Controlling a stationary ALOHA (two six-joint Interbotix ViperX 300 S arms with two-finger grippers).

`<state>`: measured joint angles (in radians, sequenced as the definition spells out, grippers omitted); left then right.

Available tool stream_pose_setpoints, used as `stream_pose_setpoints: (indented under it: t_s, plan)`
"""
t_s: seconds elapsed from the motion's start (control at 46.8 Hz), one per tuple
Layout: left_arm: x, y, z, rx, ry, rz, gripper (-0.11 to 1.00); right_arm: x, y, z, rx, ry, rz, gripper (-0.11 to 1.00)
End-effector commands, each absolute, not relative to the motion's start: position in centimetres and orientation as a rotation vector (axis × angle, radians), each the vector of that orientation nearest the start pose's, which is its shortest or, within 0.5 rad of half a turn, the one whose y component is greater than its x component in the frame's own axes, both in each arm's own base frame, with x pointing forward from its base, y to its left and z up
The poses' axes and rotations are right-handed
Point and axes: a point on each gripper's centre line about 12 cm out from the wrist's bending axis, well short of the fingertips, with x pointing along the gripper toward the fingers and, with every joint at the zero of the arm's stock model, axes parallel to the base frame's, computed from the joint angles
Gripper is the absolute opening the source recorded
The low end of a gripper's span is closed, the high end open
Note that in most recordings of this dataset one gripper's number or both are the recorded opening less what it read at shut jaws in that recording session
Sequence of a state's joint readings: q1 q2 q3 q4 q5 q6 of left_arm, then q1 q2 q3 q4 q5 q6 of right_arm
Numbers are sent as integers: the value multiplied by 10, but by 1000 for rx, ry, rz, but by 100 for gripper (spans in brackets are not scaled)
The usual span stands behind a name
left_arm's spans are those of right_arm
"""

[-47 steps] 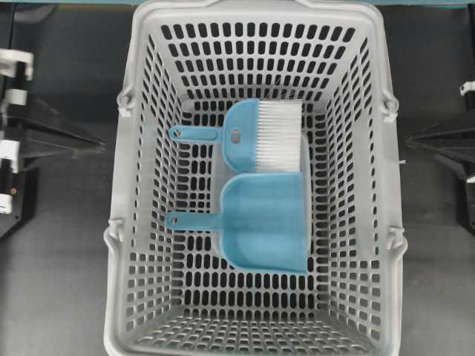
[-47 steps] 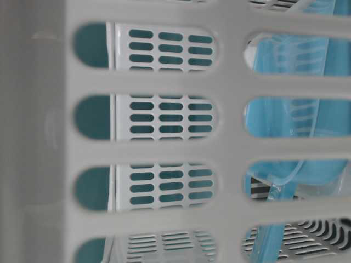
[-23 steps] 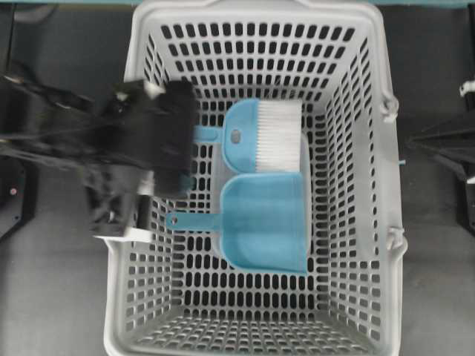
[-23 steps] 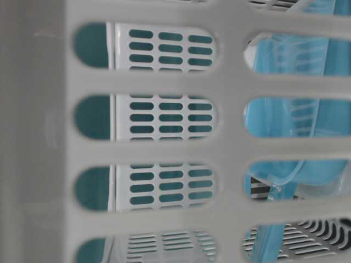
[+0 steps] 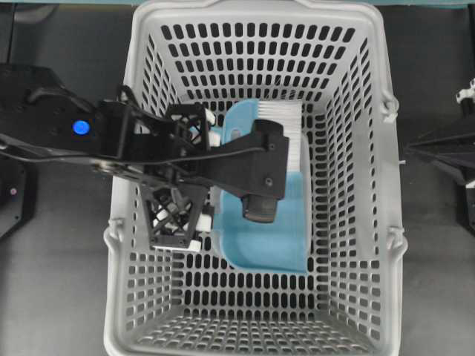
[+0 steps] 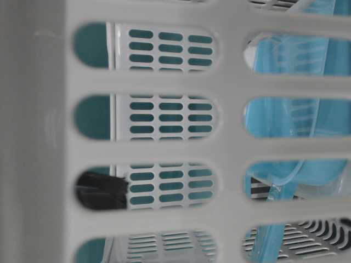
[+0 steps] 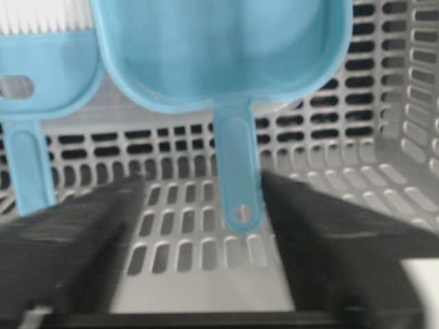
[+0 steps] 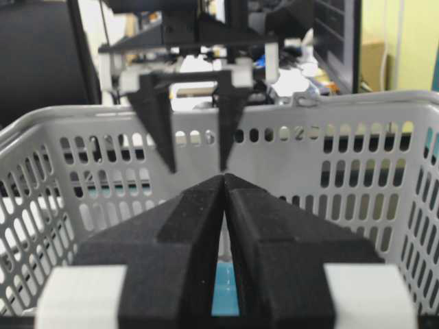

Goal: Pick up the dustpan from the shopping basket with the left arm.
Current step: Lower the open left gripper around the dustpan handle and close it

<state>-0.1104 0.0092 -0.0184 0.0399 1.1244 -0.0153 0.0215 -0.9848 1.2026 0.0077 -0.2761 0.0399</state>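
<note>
Next, the left gripper grabs the dustpan by its thin handle, since the dustpan's broad pan spreads wider than my open fingers.
The light-blue dustpan lies on a clear plastic container in the grey shopping basket, partly hidden under my left arm. My left gripper is down inside the basket at its left wall. In the left wrist view it is open, and the dustpan's handle ends between the fingers, closer to the right finger and not touching it. The dustpan's pan lies beyond the handle. My right gripper is shut and empty outside the basket's right wall.
A blue hand brush with white bristles lies beside the dustpan; its handle runs just left of my left finger. The basket's slotted walls close in on every side. A black gripper part shows through a wall slot.
My left arm has swung in from the left and dropped into the basket, so its open fingers now flank the dustpan's handle end. The right arm has moved only slightly.
</note>
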Motion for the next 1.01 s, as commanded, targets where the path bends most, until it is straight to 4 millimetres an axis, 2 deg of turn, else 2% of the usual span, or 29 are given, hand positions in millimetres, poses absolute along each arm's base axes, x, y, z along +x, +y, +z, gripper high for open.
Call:
stream_pose_setpoints:
  t_s: [0.0,0.064,0.128,0.385,0.749,0.813,0.877,0.984]
  plan:
    - [415,-45,316,91,1128,-71,75,195,4,287,53,-64,22,0]
    - [419,-49,301,97,1166,-77,87,195,4,287,51,-64,20,0]
    - [423,-52,288,102,1191,-81,91,195,4,288,51,-65,22,0]
    - [429,-58,247,112,1253,-89,91,195,4,286,51,-61,22,0]
    - [416,-57,215,88,1290,-70,89,194,4,282,51,-52,21,0]
    - [416,-56,214,90,1286,-71,86,194,4,282,51,-50,21,0]
    - [416,-57,215,90,1281,-72,78,194,4,281,51,-49,21,0]
    - [418,-59,222,100,1261,-84,48,194,4,280,51,-45,21,0]
